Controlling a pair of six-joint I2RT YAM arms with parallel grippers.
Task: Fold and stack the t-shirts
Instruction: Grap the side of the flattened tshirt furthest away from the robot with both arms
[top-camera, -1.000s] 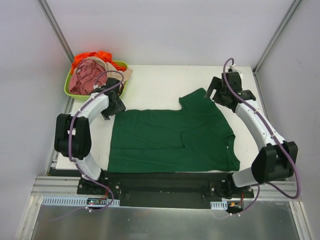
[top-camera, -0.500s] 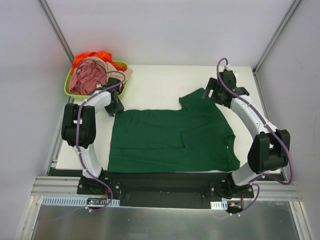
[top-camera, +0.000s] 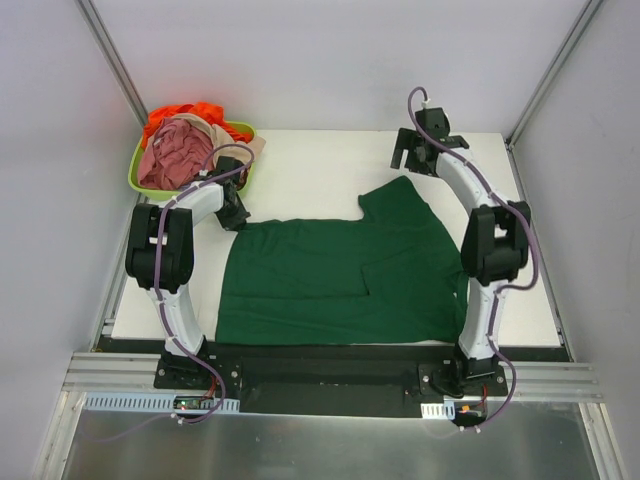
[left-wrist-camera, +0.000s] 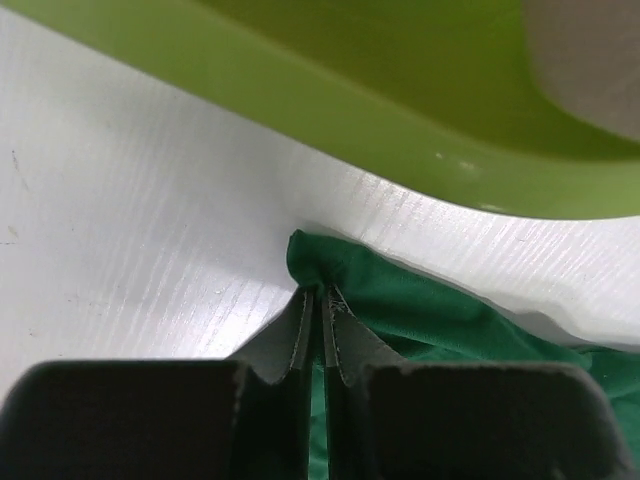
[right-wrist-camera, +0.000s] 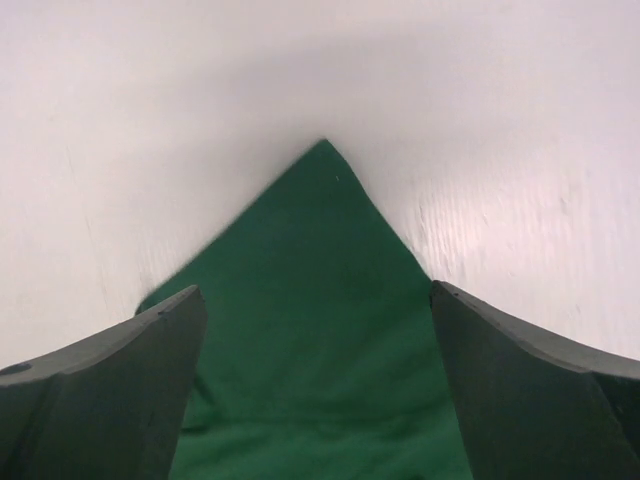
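The dark green t-shirt (top-camera: 340, 275) needs its far side folded over its body, so my right gripper will next pick it up by its pointed sleeve tip (top-camera: 404, 182).
A dark green t-shirt (top-camera: 340, 275) lies spread flat on the white table (top-camera: 320, 160), one sleeve pointing toward the far side. My left gripper (top-camera: 235, 215) is at the shirt's far left corner, and the left wrist view shows it (left-wrist-camera: 318, 292) shut on that bunched corner (left-wrist-camera: 330, 258). My right gripper (top-camera: 412, 163) hovers past the sleeve tip (top-camera: 400, 185). In the right wrist view it (right-wrist-camera: 315, 290) stands wide open, with the pointed sleeve (right-wrist-camera: 315, 360) lying between its fingers (right-wrist-camera: 120, 385) untouched. More t-shirts, dusty pink (top-camera: 172, 155), orange (top-camera: 185, 112) and beige (top-camera: 252, 146), are heaped in the tub.
The lime-green plastic tub (top-camera: 134, 176) sits at the table's far left corner, just beyond my left gripper; its wall (left-wrist-camera: 400, 110) fills the top of the left wrist view. Grey walls and metal posts enclose the table on three sides.
My left gripper has closed on the shirt's far left corner. The right arm has swung toward the far side and left, from beside the sleeve to beyond its tip, jaws still open.
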